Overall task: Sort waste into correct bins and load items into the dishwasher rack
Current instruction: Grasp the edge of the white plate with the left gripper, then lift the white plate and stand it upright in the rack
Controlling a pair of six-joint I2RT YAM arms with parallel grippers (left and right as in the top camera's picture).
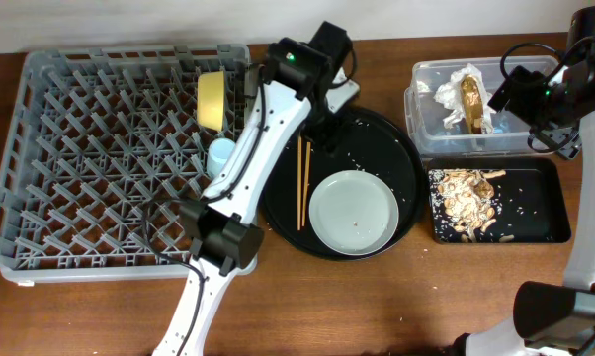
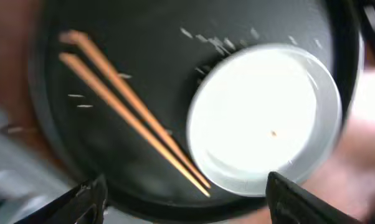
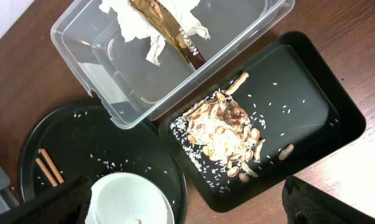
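Note:
My left gripper is to grab the pale plate by its rim [image 1: 326,182]. That leaves the plate's opposite edge free to stand upright in the dishwasher rack [image 1: 90,168].
The grey dishwasher rack [image 1: 90,168] holds the yellow bowl [image 1: 212,99] and the light blue cup [image 1: 221,153] at its right side. The chopsticks [image 1: 301,183] [image 2: 131,112] and the pale plate [image 1: 353,212] [image 2: 265,121] lie on the round black tray. My left gripper [image 1: 329,129] [image 2: 190,205] is open and empty above that tray's far edge. The clear tub [image 1: 436,129] [image 3: 237,56] holds the crumpled wrapper [image 1: 466,99] [image 3: 156,25]. The shallow black rectangular tray [image 1: 545,198] [image 3: 312,112] holds food scraps [image 1: 466,203] [image 3: 228,134]. My right gripper [image 1: 503,94] [image 3: 187,211] is open and empty above the tub. The pink cup is out of view.
The large round black tray [image 1: 396,158] [image 2: 144,37] [image 3: 81,137] lies between the rack and the bins, with white crumbs scattered on it. The left arm reaches over the rack's right edge. Brown table runs along the front.

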